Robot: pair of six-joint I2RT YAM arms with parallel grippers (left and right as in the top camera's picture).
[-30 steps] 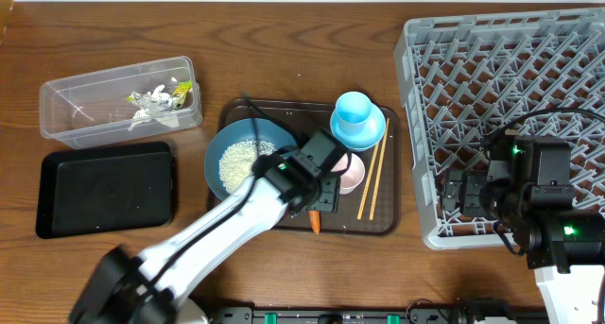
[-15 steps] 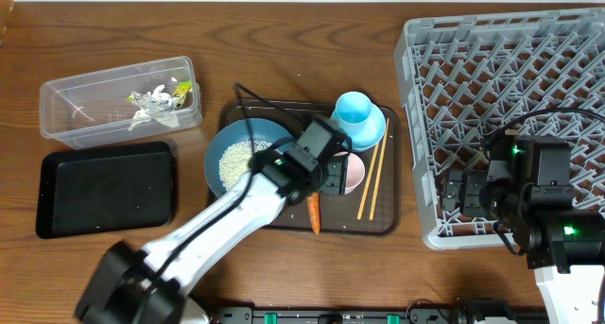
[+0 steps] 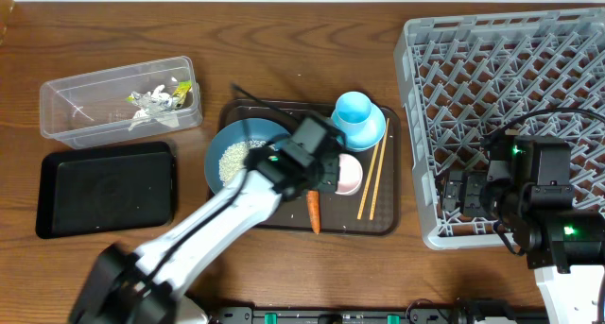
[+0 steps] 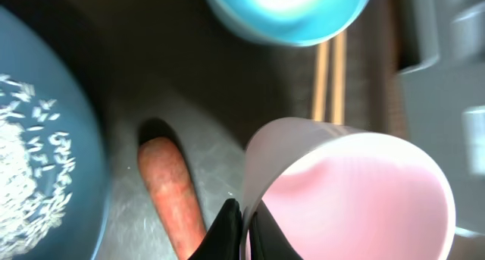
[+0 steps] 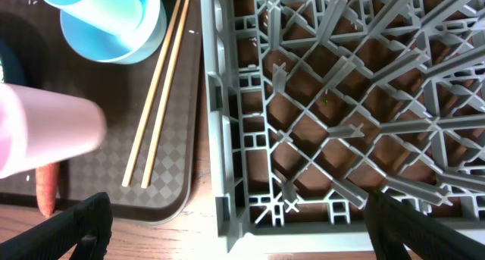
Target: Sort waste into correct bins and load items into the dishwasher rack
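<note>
The small white-pink cup has to be loaded into the rack [image 3: 510,97], so next the robot's right gripper needs to grab across the cup's outer side [image 3: 351,175], clear of the left gripper's hold on the cup's rim.
My left gripper [image 4: 242,228] is shut on the rim wall of the small white-pink cup [image 4: 356,199], one finger inside and one outside. In the overhead view this gripper [image 3: 328,169] and cup [image 3: 351,174] sit over the middle of the brown serving tray [image 3: 383,220]. An orange carrot [image 3: 313,212] lies just in front of them. The blue bowl [image 3: 219,144] holds white rice [image 3: 233,160]. A light-blue cup and saucer [image 3: 357,118] and two chopsticks [image 3: 371,180] are on the tray's right side. My right gripper [image 5: 242,230] stands open over the near-left corner of the grey dishwasher rack [image 3: 510,97].
A clear tub [image 3: 85,93] with wrapper scraps [image 3: 156,99] stands at the back left. In front of it lies the black tray [image 3: 106,187]. The rack fills the right side, with its left wall [image 5: 216,116] close to the serving tray's edge.
My left gripper has shifted a little toward the back of the tray and its jaws have shut on the pink cup's wall. The right arm has not moved.
</note>
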